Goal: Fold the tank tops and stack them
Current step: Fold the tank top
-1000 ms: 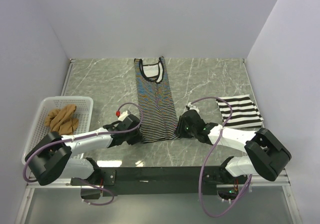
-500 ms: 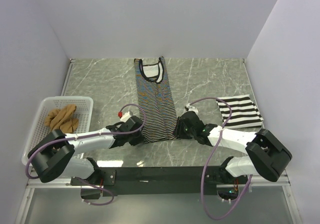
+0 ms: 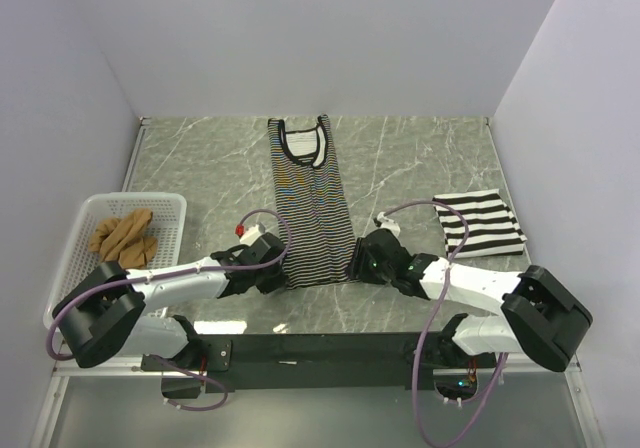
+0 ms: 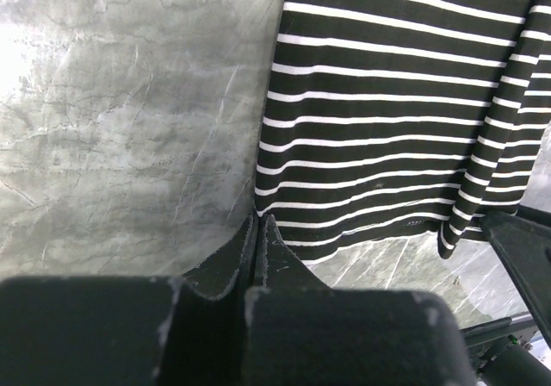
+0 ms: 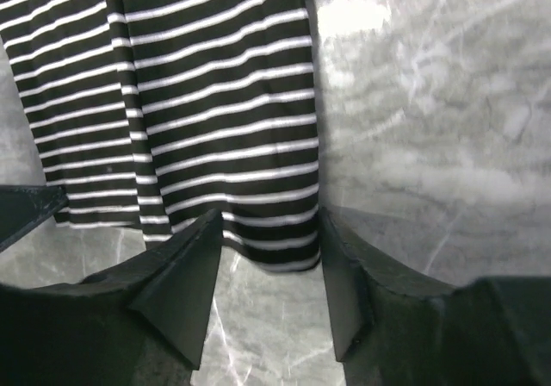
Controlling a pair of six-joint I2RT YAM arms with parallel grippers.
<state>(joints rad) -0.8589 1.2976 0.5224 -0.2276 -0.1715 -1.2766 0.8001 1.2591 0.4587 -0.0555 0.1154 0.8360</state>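
Note:
The right gripper should next grip the thin-striped tank top by its free near hem corner [image 3: 353,276] [image 5: 291,246], so that it can fold the hem evenly toward the neck.
The thin-striped tank top [image 3: 310,203] lies flat in the middle of the table, with its black-trimmed neck at the far end. My left gripper [image 3: 272,276] is shut at its near left hem corner [image 4: 284,222], and that corner disappears between the closed fingertips [image 4: 258,218]. My right gripper [image 3: 362,266] is open, its fingers straddling the near right hem corner [image 5: 288,248] with the cloth lying between them [image 5: 269,222]. The wide-striped tank top [image 3: 480,223] lies folded at the right. The tan tank top [image 3: 122,236] is crumpled in the basket.
A white mesh basket [image 3: 135,199] stands at the left by the wall. The marble tabletop [image 3: 420,158] is walled on three sides. The black mounting rail [image 3: 320,348] with both arm bases runs along the near edge.
My left gripper's jaws have closed at the near left corner of the thin-striped top. My right gripper's jaws have opened a little wider, and it has shifted slightly nearer around the right corner.

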